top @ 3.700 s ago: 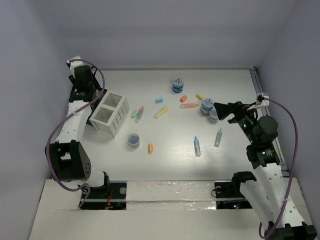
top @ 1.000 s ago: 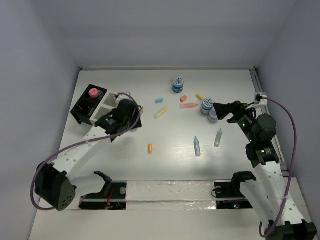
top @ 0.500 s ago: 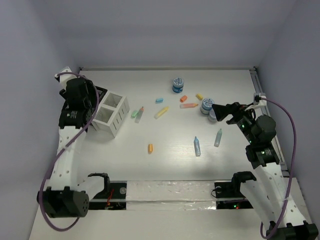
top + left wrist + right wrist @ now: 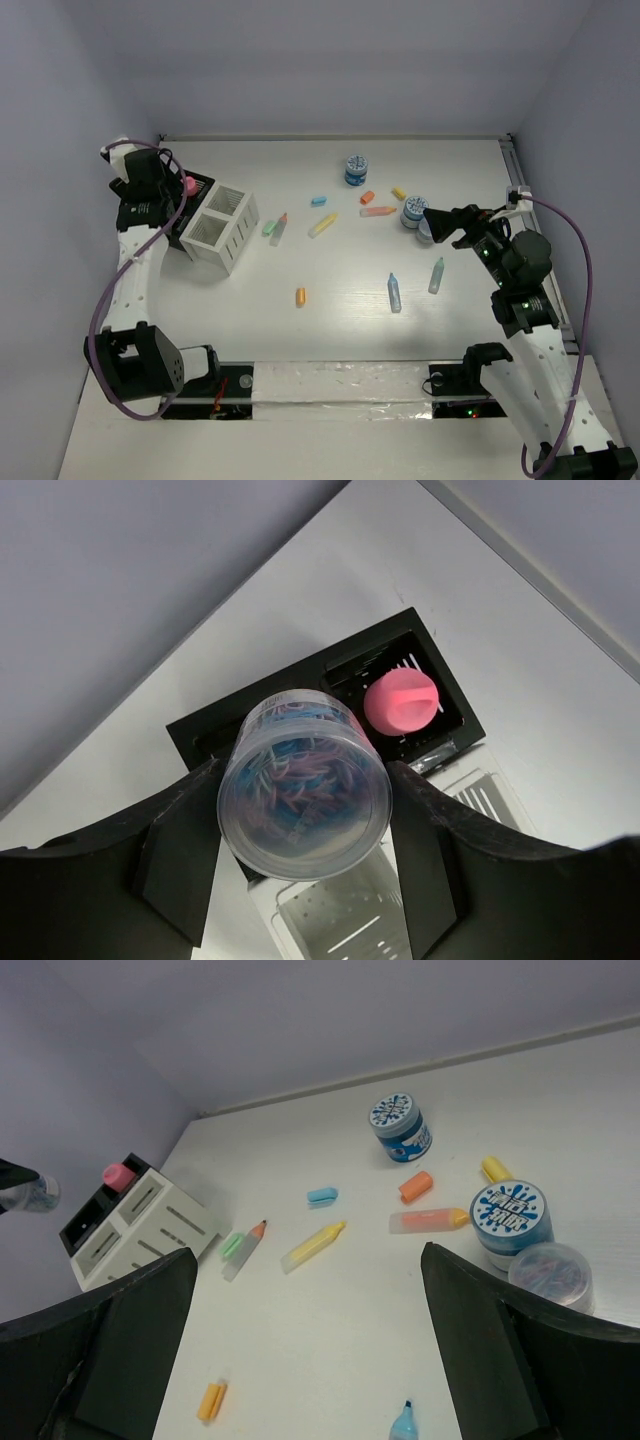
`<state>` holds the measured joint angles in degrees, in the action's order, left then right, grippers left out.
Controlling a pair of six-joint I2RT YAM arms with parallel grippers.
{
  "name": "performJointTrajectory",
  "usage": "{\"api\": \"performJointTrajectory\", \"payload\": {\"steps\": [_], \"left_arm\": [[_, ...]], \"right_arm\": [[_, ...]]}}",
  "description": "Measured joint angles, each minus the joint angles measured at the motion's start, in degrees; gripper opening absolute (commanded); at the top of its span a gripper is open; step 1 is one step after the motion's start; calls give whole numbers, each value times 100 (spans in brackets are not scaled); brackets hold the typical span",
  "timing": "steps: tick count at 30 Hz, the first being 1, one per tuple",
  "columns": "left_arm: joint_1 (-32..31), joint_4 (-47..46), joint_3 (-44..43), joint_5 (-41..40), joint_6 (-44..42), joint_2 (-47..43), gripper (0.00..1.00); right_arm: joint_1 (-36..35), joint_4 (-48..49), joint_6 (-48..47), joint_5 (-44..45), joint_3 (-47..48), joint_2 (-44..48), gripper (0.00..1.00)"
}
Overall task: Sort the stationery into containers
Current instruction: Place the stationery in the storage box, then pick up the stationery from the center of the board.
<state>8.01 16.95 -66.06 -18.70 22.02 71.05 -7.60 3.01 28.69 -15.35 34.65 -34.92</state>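
The left gripper should keep holding the tub until it is lower. The clear round tub (image 4: 303,785) is well above the black tray, so the tub would drop if the gripper opened now.
My left gripper (image 4: 303,815) is shut on a clear round tub (image 4: 303,785) full of coloured clips, held above the black tray (image 4: 205,730). A pink piece (image 4: 400,702) lies in that tray, and the white box (image 4: 335,920) adjoins it. From above, the left gripper (image 4: 156,197) hangs at the far left beside the tray (image 4: 203,184) and the white box (image 4: 220,226). My right gripper (image 4: 320,1355) stands open and empty over scattered sticks: a yellow marker (image 4: 313,1246), a blue cap (image 4: 322,1196) and an orange piece (image 4: 211,1400). Near it stand two blue-lidded tubs (image 4: 400,1128) (image 4: 512,1215) and a clear tub (image 4: 550,1275).
More sticks lie mid-table: an orange marker (image 4: 377,211), a blue marker (image 4: 394,292), a pale green marker (image 4: 437,275) and a green cap (image 4: 268,228). The back wall and a metal rail (image 4: 512,165) bound the table. The right gripper (image 4: 440,222) hovers by the tubs.
The left arm swung from in front of the white box to the far left, carrying the clear tub over the black tray. The right arm stayed put.
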Motion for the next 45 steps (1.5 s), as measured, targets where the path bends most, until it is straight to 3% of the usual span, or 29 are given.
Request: {"api": "performJointTrajectory", "payload": {"steps": [21, 34, 45], "left_arm": [[149, -455, 472, -57, 59, 520, 46], [149, -570, 555, -31, 90, 595, 79], [83, -614, 555, 588, 118, 72, 80]], "right_arm": [[0, -7, -44, 79, 0, 2, 100], [0, -81, -81, 142, 2, 4, 100], [0, -107, -85, 168, 2, 2, 100]]}}
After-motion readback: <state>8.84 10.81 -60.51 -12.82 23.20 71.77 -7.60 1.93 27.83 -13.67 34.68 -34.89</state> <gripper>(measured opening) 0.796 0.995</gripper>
